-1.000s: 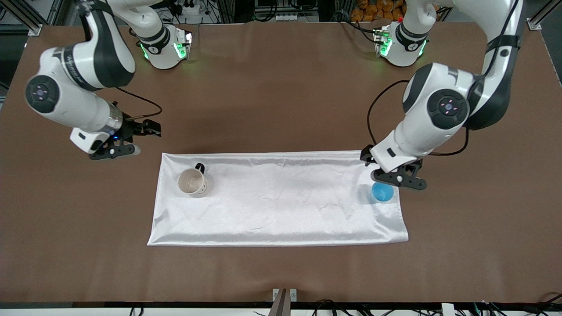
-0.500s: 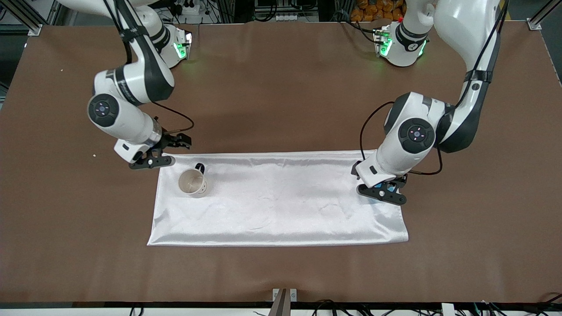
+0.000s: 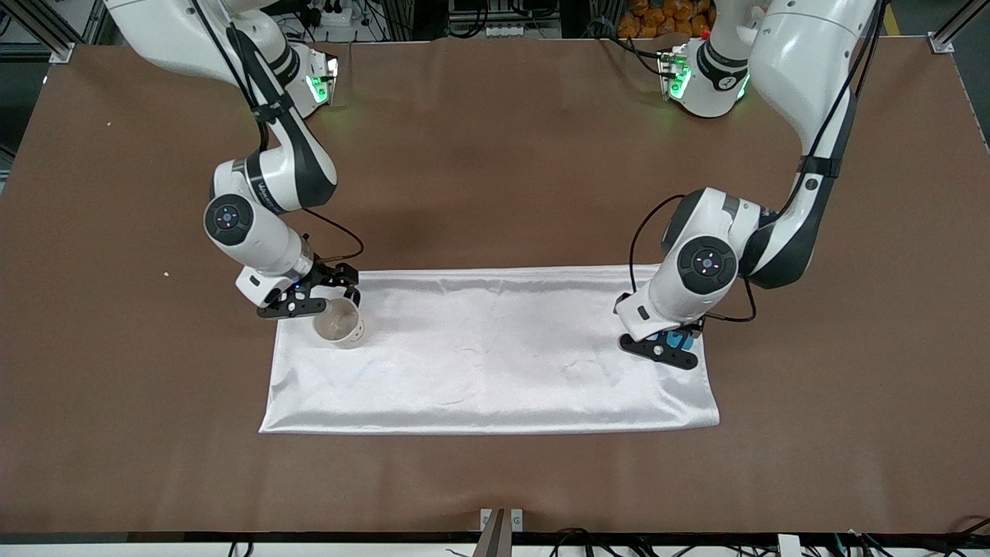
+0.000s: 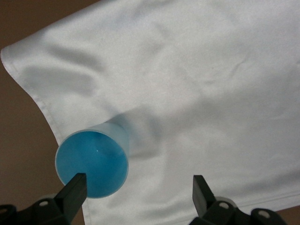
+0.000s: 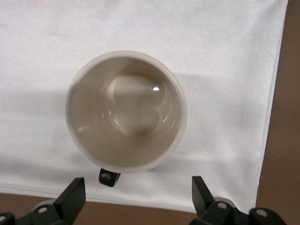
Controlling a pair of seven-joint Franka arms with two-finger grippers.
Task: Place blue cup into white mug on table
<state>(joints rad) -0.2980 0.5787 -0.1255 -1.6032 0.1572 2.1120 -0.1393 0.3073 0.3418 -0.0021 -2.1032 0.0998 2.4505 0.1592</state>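
Observation:
The white mug should stay upright with its opening free for the blue cup, so my right gripper will pick it up by its black handle next.
The blue cup stands upright on the white cloth at the left arm's end, mostly hidden under my left gripper. In the left wrist view the cup sits beneath and beyond the left finger's tip, off centre to the open left gripper. The white mug stands upright on the cloth at the right arm's end. My right gripper is open just above its handle side. In the right wrist view the empty mug shows its black handle near the open right gripper.
The shiny white cloth lies across the middle of the brown table. The arm bases stand along the table edge farthest from the front camera.
Both arms have come down and inward. The right gripper moved from beside the cloth to over the mug's handle side. The left gripper lowered over the blue cup, covering most of it.

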